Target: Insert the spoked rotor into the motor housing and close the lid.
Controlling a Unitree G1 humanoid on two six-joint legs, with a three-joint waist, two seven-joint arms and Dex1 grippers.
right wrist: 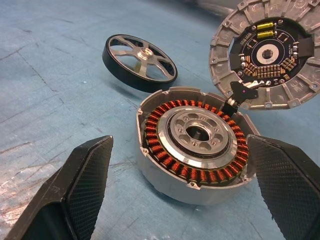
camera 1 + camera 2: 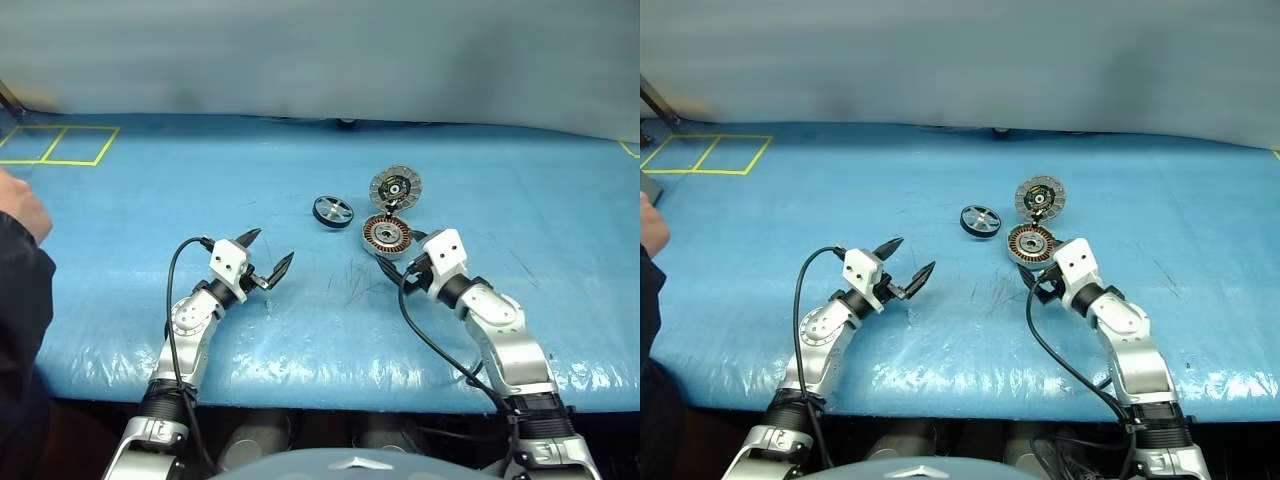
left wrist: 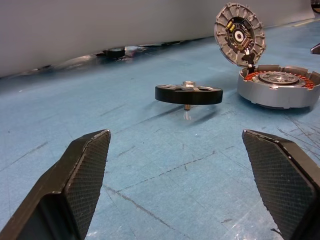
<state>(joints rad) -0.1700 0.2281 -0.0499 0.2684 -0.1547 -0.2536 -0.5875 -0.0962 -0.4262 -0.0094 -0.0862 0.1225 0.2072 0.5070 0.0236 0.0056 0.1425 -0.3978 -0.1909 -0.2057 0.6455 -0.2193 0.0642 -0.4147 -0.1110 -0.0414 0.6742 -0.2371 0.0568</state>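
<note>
My right gripper needs to move about 4 cm toward the motor housing before it closes on the housing's side (image 1: 155, 175), because bare blue table shows between my fingers and that side.
The spoked rotor (image 2: 332, 211), with its dark rim and silver spokes, rests on its shaft, its rim raised off the blue table. Just right of it sits the motor housing (image 2: 385, 237), its copper windings and silver hub exposed. The lid (image 2: 395, 186) stands tilted up from the housing's far rim, and its ribbed face with the dark centre shows toward me. My right gripper (image 2: 400, 254) is open on the near side of the housing, one finger to either side of it in the right wrist view, touching nothing. My left gripper (image 2: 268, 252) is open and empty, nearer and left of the rotor.
A person's hand (image 2: 20, 205) and dark sleeve (image 2: 20, 300) show at the left edge. Yellow tape squares (image 2: 60, 145) mark the far left of the table. A grey wall runs behind the table. Cables loop off both wrists near the table's front edge.
</note>
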